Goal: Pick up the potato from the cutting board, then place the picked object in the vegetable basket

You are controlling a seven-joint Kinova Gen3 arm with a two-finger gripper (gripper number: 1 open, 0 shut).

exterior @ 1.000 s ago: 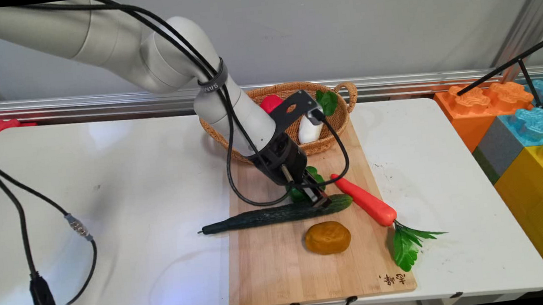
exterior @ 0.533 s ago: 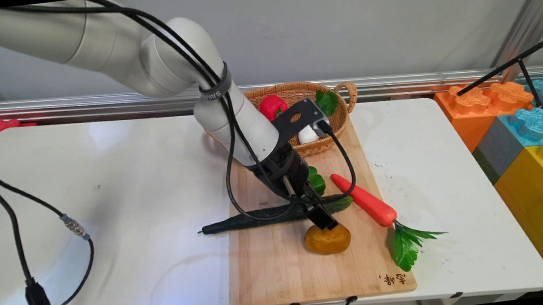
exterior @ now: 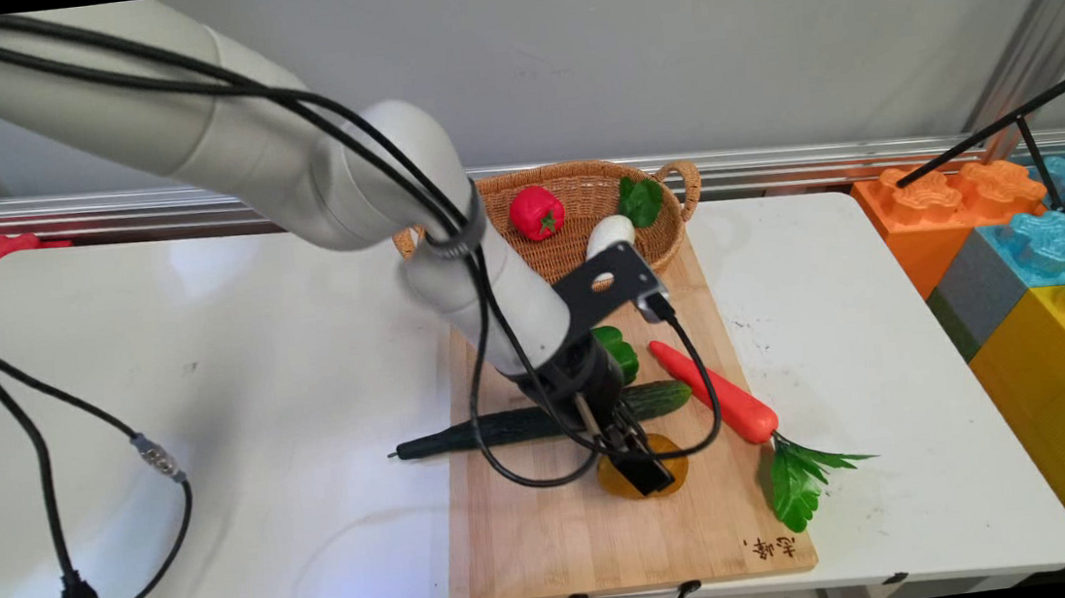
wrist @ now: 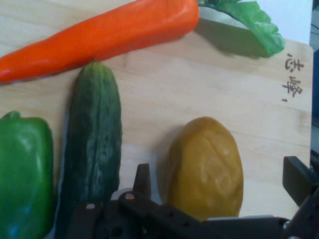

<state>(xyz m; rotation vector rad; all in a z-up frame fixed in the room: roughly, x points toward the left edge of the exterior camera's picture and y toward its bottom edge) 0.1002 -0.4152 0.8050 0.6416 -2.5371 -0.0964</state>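
Next, my gripper picks up the brownish-yellow potato by its plump middle to add it to the vegetables in the wicker basket.
My gripper hangs open over a yellow-brown potato on the wooden cutting board. In the hand view the potato lies between one finger and the other finger, with gaps on both sides. A dark green cucumber lies just behind the potato. A green pepper sits behind the cucumber. An orange carrot with green leaves lies to the right.
A wicker basket at the board's far end holds a red tomato, a white vegetable and a green leaf. Big coloured toy blocks stand to the table's right. Black cables hang at the left.
The arm has come forward and down from the cucumber to the potato. The gripper now straddles the potato. The basket's contents show again.
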